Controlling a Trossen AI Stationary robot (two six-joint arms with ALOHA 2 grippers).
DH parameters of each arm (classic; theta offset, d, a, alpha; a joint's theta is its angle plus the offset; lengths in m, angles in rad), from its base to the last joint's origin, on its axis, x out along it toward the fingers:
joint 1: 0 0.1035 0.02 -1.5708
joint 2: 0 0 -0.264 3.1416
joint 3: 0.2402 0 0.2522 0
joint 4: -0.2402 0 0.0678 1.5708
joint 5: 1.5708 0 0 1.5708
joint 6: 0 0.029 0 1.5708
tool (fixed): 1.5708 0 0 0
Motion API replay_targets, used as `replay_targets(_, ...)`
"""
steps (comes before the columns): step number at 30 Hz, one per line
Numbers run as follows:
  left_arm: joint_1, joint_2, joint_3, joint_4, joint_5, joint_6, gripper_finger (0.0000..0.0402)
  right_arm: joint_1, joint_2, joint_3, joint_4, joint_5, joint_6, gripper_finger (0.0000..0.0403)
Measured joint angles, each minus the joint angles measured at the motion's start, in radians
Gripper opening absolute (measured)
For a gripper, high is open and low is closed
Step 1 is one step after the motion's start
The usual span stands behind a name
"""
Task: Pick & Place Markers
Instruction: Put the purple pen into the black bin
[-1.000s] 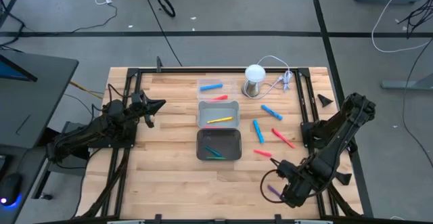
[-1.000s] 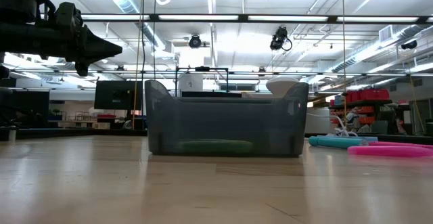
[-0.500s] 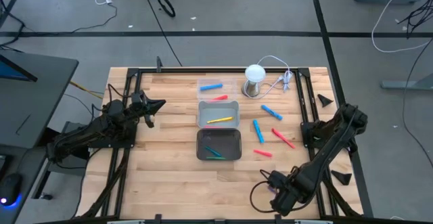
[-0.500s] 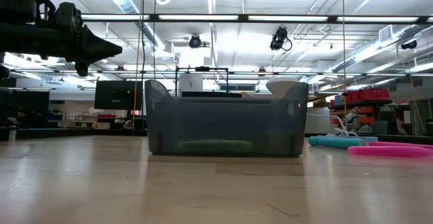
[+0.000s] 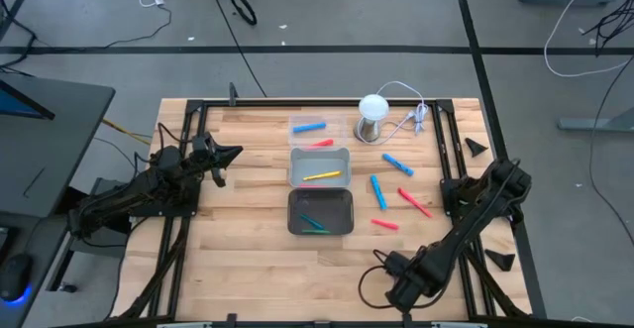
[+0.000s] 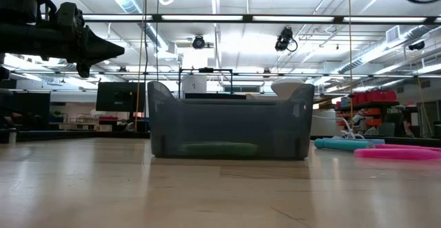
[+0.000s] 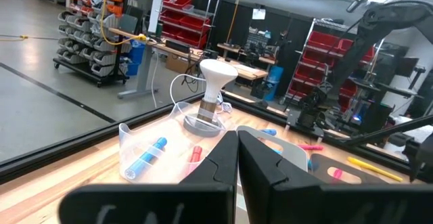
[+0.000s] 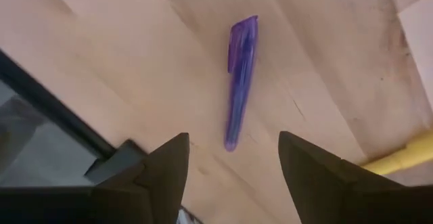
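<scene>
My fingers are still above the purple marker [image 8: 240, 75], so closing my right gripper now would miss it. My gripper moves lower first, as the next move.
Several markers lie on the table: a blue one [image 5: 309, 127] in a clear tray, a red one [image 5: 319, 144], a yellow one [image 5: 322, 175] in the light grey tray, green and blue ones [image 5: 315, 224] in the dark tray. Blue [image 5: 378, 191] and red [image 5: 414, 201] markers lie loose to the right. A purple marker [image 8: 240, 75] lies flat on the wood near the table's near edge. My right gripper [image 8: 230, 160] [image 5: 394, 290] hovers open above it, fingers either side, touching nothing. My left gripper [image 5: 223, 155] [image 7: 237, 139] is shut, raised at the table's left.
A white-domed metal cylinder [image 5: 371, 117] with a white cable stands at the far side. The light grey tray [image 5: 320, 157] and dark tray [image 5: 320, 198] [image 6: 227, 121] sit mid-table. A black frame rail [image 8: 61, 109] runs close to the purple marker at the near edge.
My right gripper has moved toward the table's near edge and a little to the left, its arm stretching out lower over the wood. It now covers the purple marker in the high view. The left arm has kept still.
</scene>
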Motion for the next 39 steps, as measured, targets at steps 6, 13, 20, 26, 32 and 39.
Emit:
replay_targets(6, 0.000, 0.000, 0.000, 0.000, 0.000, -0.001, 0.0014, 0.000, 0.063, 0.000, 0.002, -0.002, -0.053, 0.0231)
replay_targets(13, 0.000, 0.000, 0.000, 0.000, 0.000, 0.000, 0.0014, 0.000, 0.108, 0.000, 0.050, -0.003, -0.096, 0.0231)
replay_targets(20, 0.000, 0.000, 0.000, 0.000, 0.000, -0.001, 0.0014, -0.003, 0.122, -0.023, 0.091, -0.012, -0.084, 0.0223)
replay_targets(26, 0.000, 0.000, 0.000, 0.000, 0.000, 0.000, 0.0014, -0.003, 0.120, -0.028, 0.086, -0.010, -0.076, 0.0165)
replay_targets(32, 0.000, 0.000, 0.000, 0.000, 0.000, -0.001, 0.0014, -0.003, 0.121, -0.028, 0.076, -0.007, -0.075, 0.0097)
replay_targets(39, 0.000, 0.000, 0.000, 0.000, 0.000, 0.000, 0.0014, -0.003, 0.122, -0.028, 0.072, -0.005, -0.096, 0.0045)
